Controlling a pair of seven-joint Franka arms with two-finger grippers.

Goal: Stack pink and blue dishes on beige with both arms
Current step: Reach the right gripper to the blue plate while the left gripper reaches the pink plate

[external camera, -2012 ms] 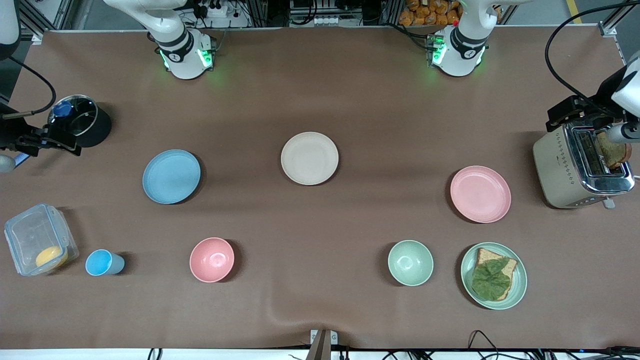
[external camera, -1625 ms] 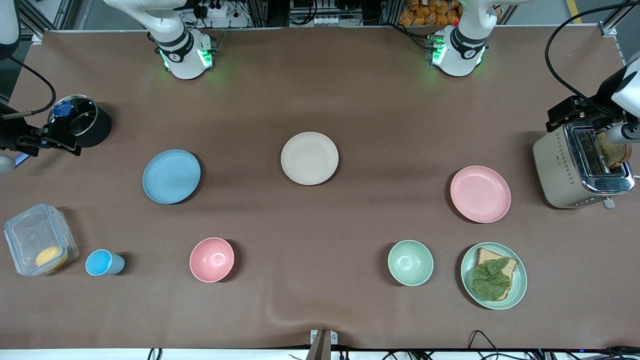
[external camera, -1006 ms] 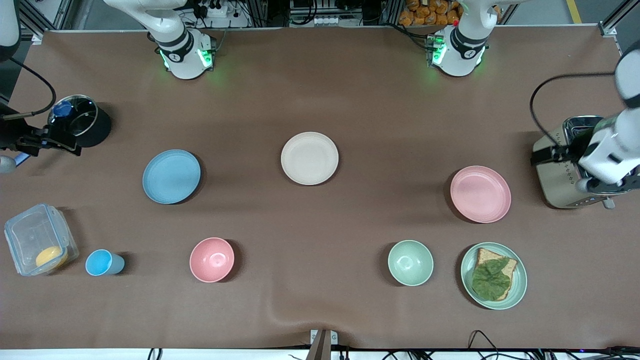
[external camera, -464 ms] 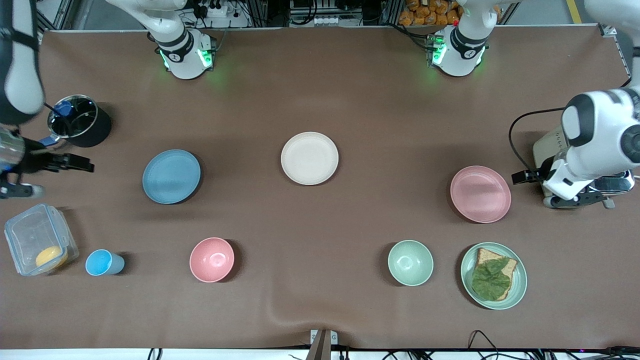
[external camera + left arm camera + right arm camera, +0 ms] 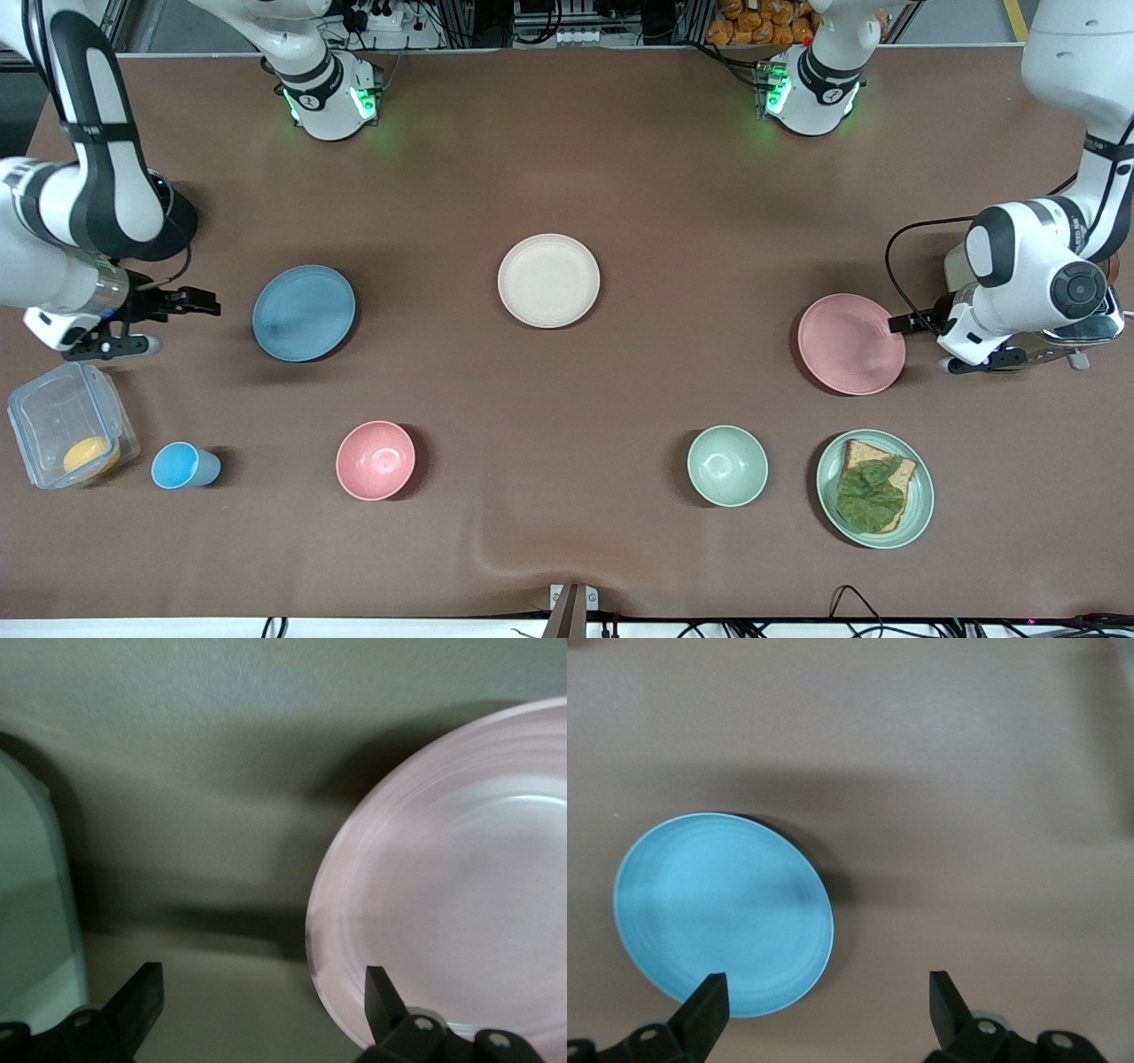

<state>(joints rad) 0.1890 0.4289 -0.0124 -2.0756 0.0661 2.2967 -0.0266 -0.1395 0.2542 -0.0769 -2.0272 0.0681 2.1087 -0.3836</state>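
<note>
I have to stack the dishes on the beige plate. So my right gripper needs to grab the light blue plate by its rim (image 5: 256, 310) next.
The cream-beige plate (image 5: 548, 280) lies mid-table. Toward the right arm's end lies the light blue plate (image 5: 303, 313), also in the right wrist view (image 5: 722, 912). My right gripper (image 5: 186, 323) hangs open just beside that plate, on the side toward the table's end, its fingers (image 5: 709, 997) spread with nothing between them. The pale pink plate (image 5: 850, 344) lies toward the left arm's end. My left gripper (image 5: 917, 344) is open and low at its rim. In the left wrist view one fingertip (image 5: 379, 988) is over the pink plate's (image 5: 461, 895) edge, the other over bare table.
A toaster (image 5: 1085, 328) stands at the left arm's end, partly hidden by that arm. Nearer the front camera stand a green plate with bread and a leaf (image 5: 921, 505), a green bowl (image 5: 727, 465), a pink bowl (image 5: 375, 460), a blue cup (image 5: 182, 466) and a clear container (image 5: 66, 425).
Both arms swung in from the table's ends. The left gripper came down from the toaster to the pink plate's edge. The right gripper moved from the black pot to beside the blue plate.
</note>
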